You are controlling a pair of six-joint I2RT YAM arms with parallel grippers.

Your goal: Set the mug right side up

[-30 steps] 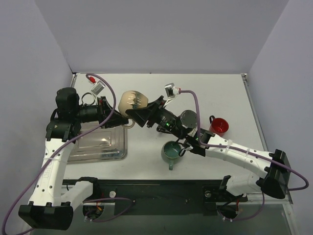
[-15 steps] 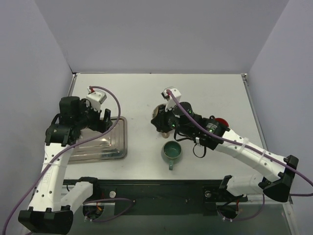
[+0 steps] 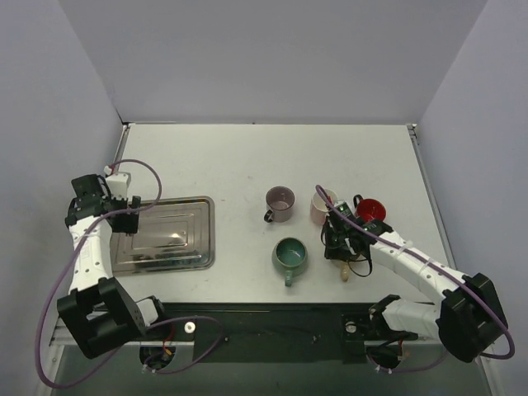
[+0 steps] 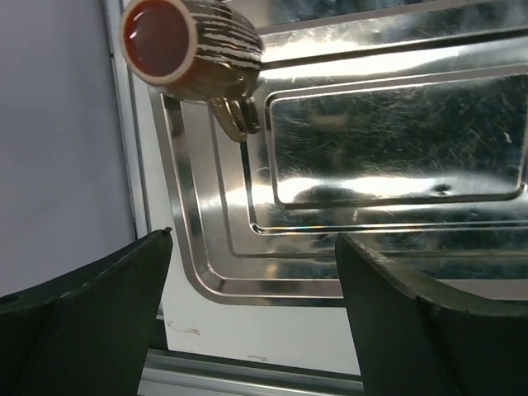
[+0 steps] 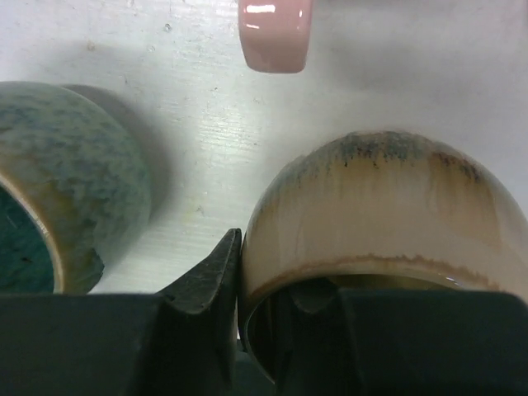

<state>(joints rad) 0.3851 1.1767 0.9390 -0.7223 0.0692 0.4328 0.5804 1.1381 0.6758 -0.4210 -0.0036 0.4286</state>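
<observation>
I should next grab the striped brown mug by its handle (image 4: 235, 120) with my left gripper and leave its body free. Then the mug can be handed over and turned upright.
My right gripper (image 3: 340, 239) (image 5: 272, 264) is shut on the rim of a beige glazed mug (image 5: 388, 206), one finger outside the wall and one inside. The mug's opening faces my wrist and its base points at the table. From above the gripper hides most of it, and only the tan handle (image 3: 345, 271) sticks out toward the near edge. It sits between a green mug (image 3: 290, 256) (image 5: 58, 190) and a red mug (image 3: 371, 210). My left gripper (image 3: 125, 216) (image 4: 254, 247) hangs open and empty over the far-left corner of the metal tray (image 3: 186, 247).
A striped brown mug (image 4: 194, 49) stands upside down at the tray's (image 4: 371, 140) edge. A mauve mug (image 3: 280, 202) and a pink mug (image 3: 323, 205) stand upright just beyond the right gripper. The pink handle (image 5: 275, 33) is close ahead. The left wall runs beside the tray.
The left gripper let go of the beige mug, opened wide and drew back left to the tray. The right arm carried the mug from mid-air down beside the green mug.
</observation>
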